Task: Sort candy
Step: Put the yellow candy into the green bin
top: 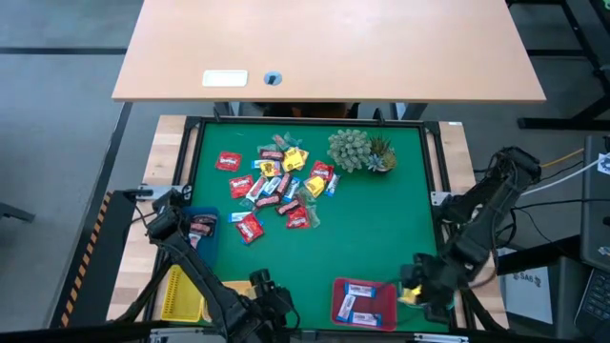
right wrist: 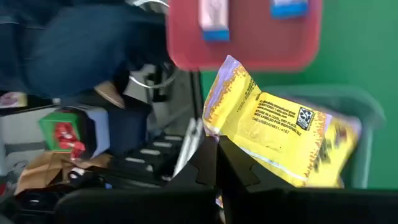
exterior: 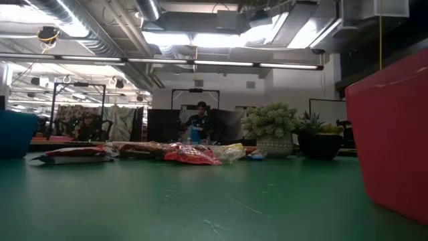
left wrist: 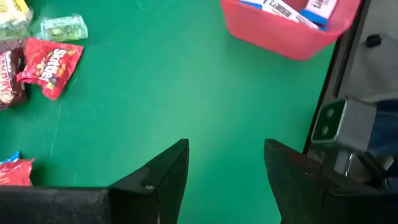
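Note:
My right gripper should move the yellow packet over the grey-green tray [right wrist: 367, 112] before it lets go, because the packet has its crimped end [right wrist: 219, 93] beyond the tray's rim.
The candy [top: 276, 181] lies in a loose heap of red, yellow and blue-and-white wrappers on the green mat [top: 381, 229], also seen in the low view [exterior: 190, 154]. My right gripper [top: 415, 286] hangs at the mat's near right corner, shut on a yellow candy packet [right wrist: 280, 124] over a grey-green tray [right wrist: 367, 112]. My left gripper [left wrist: 227, 149] stands open above bare mat near the front edge [top: 272, 297], holding nothing. A red Skittles packet [left wrist: 50, 65] lies farther out. My right gripper pinches the yellow packet at a corner of its crimped end [right wrist: 214, 127] between its two shut fingers. The fingers slant downward. The packet juts out past the fingertips, lifted clear, over the grey-green tray's rim.
A red tray [top: 364, 303] with blue-and-white sweets sits at the near edge, a blue tray [top: 200, 229] with brown candy packets at the left, and a yellow tray [top: 181, 295] beside it. A spiky green plant [top: 357, 151] stands at the back. A person [exterior: 198, 120] stands far behind.

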Available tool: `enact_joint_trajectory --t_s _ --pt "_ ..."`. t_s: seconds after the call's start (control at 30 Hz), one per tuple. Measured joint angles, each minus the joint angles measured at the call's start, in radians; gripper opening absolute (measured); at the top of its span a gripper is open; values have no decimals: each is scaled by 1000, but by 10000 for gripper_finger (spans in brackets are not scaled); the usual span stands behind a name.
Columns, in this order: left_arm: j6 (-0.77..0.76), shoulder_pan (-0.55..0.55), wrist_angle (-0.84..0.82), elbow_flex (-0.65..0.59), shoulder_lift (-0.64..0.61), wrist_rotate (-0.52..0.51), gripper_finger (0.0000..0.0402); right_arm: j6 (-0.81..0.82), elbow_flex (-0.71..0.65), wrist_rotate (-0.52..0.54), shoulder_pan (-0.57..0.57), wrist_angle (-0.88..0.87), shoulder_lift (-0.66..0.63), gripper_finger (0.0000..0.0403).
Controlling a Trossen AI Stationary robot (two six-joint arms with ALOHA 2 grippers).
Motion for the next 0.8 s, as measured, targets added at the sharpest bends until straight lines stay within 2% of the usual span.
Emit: enact_joint_trajectory --t_s 0.2,0.37,0.57,0.8 --pt "0 22 6 0 0 0 195 158 0 42 102 -107 0 2" --pt "0 37 5 0 0 0 195 195 0 42 131 -122 0 19" --pt "1 75 -10 0 0 1 195 190 0 42 130 -124 0 58" --pt "1 135 -126 0 0 15 195 187 0 42 130 -124 0 113"
